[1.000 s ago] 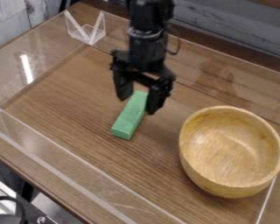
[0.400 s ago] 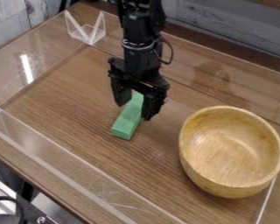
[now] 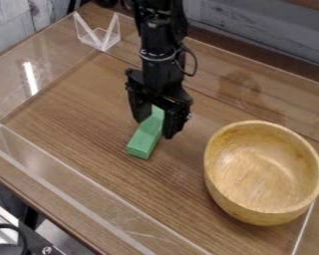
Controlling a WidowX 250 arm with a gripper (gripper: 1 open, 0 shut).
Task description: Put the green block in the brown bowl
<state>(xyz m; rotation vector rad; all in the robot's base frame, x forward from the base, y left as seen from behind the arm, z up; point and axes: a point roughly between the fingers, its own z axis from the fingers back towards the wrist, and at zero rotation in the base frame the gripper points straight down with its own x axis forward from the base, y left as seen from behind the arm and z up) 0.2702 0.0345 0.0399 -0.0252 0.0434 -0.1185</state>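
Note:
Next, the gripper grabs one of the block's short ends to carry the green block (image 3: 147, 139) into the brown bowl (image 3: 263, 170).
The green block (image 3: 147, 139) lies flat on the wooden table, its long side running from lower left to upper right. My gripper (image 3: 157, 117) points straight down over the block's far end, open, with one dark finger on each side of that end. The fingertips hang just above the tabletop, and I cannot tell whether they touch the block. The brown bowl (image 3: 263, 170) stands upright and empty to the right of the block, about a hand's width away.
A clear plastic wall (image 3: 63, 174) runs along the table's front and left edges. A small clear stand (image 3: 96, 32) sits at the back left. The wooden tabletop (image 3: 69, 110) stretches left of the block.
The gripper has come down a little over the block's far end and stayed open. Block and bowl have not moved.

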